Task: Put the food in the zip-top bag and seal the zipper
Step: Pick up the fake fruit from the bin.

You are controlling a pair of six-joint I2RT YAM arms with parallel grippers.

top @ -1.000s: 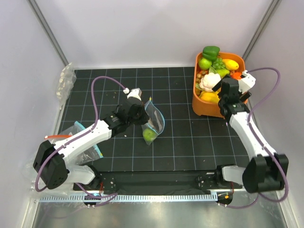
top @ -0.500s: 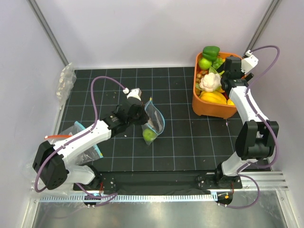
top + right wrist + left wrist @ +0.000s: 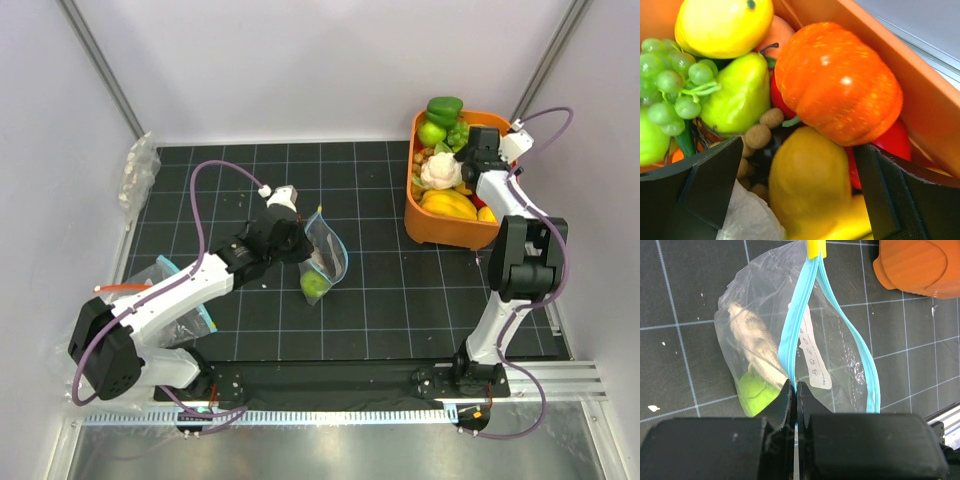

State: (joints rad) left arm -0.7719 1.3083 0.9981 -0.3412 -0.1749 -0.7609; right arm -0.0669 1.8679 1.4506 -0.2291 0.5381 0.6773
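I need to grab the oval orange-yellow fruit (image 3: 810, 185) by its narrower sides with my right gripper next, so it stays slim to go through the zip-top bag's opening.
The clear zip-top bag (image 3: 326, 250) lies mid-table with its mouth open. Its teal-blue zipper (image 3: 796, 325) spreads into two strips. A round lime-green fruit (image 3: 756, 394) sits inside the bag, and it also shows in the top view (image 3: 313, 286). My left gripper (image 3: 794, 386) is shut on one zipper strip, and it shows in the top view (image 3: 298, 240) at the bag's left edge. My right gripper (image 3: 800, 190) is open over the orange bin (image 3: 440, 232). An oval orange-yellow fruit (image 3: 810, 185) lies between its fingers, not gripped. The gripper shows in the top view (image 3: 478, 158).
The bin holds a white cauliflower (image 3: 437, 170), a dark green pepper (image 3: 444, 106), an orange pumpkin (image 3: 837, 82), a green pear (image 3: 740, 97), grapes (image 3: 675, 75) and a lemon (image 3: 722, 25). Two other clear bags lie at the left (image 3: 138, 172) (image 3: 160, 275).
My right arm has swung back from the bin's near-right side to over the bin's far part. The left arm and the bag have not moved.
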